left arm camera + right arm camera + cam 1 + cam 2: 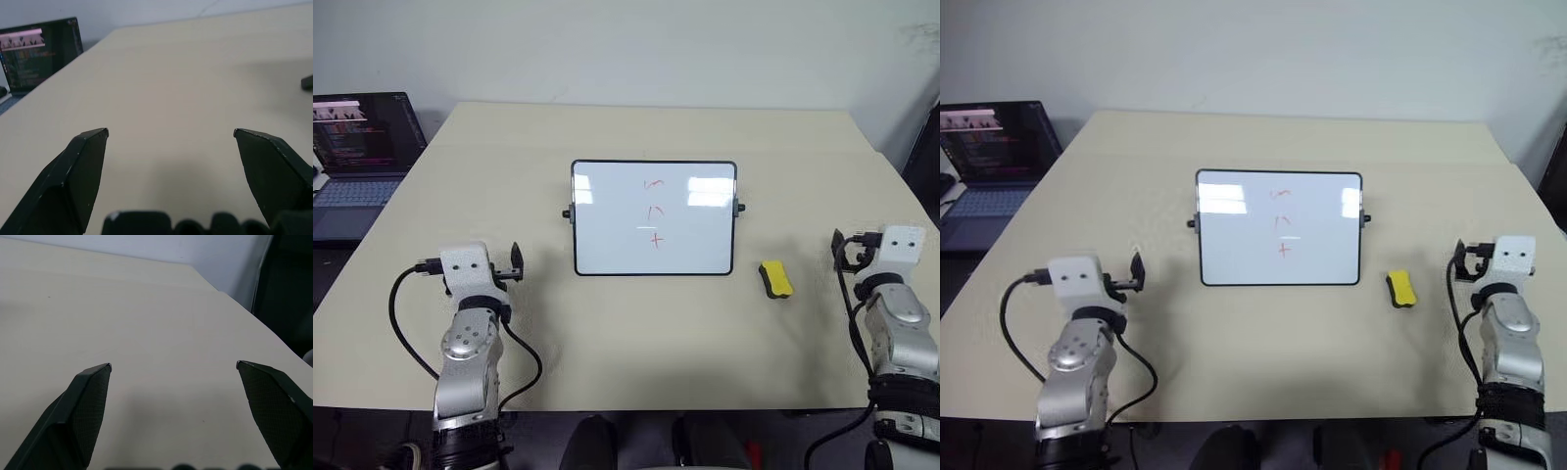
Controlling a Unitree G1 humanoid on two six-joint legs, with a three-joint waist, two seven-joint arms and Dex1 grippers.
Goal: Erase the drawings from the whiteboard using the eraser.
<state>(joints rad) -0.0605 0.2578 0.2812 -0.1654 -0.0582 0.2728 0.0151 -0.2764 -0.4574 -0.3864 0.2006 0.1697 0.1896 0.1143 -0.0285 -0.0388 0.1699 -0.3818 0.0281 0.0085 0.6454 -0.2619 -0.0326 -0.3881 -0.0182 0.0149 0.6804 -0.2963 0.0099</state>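
I need to grab the eraser (pixel 775 278) by its two long sides with my right gripper next. Then I will wipe the red drawings off the whiteboard.
The whiteboard (pixel 607 230), white with a thin black frame, lies in the middle of the beige table. The drawings (pixel 653 211) are small red marks stacked near its centre: a squiggle, a hook and a plus. The eraser (pixel 775 278), a small yellow block with a black underside, rests on the table just right of the board. My left gripper (pixel 171 132) hovers open and empty over the table, left of the board. My right gripper (pixel 173 366) is also open and empty, to the right of the eraser and a short way from it.
An open laptop (pixel 357 147) stands off the table's far left corner. A dark object (pixel 928 147) rises beyond the table's right edge. Bare tabletop (pixel 646 333) stretches between the board and the near edge.
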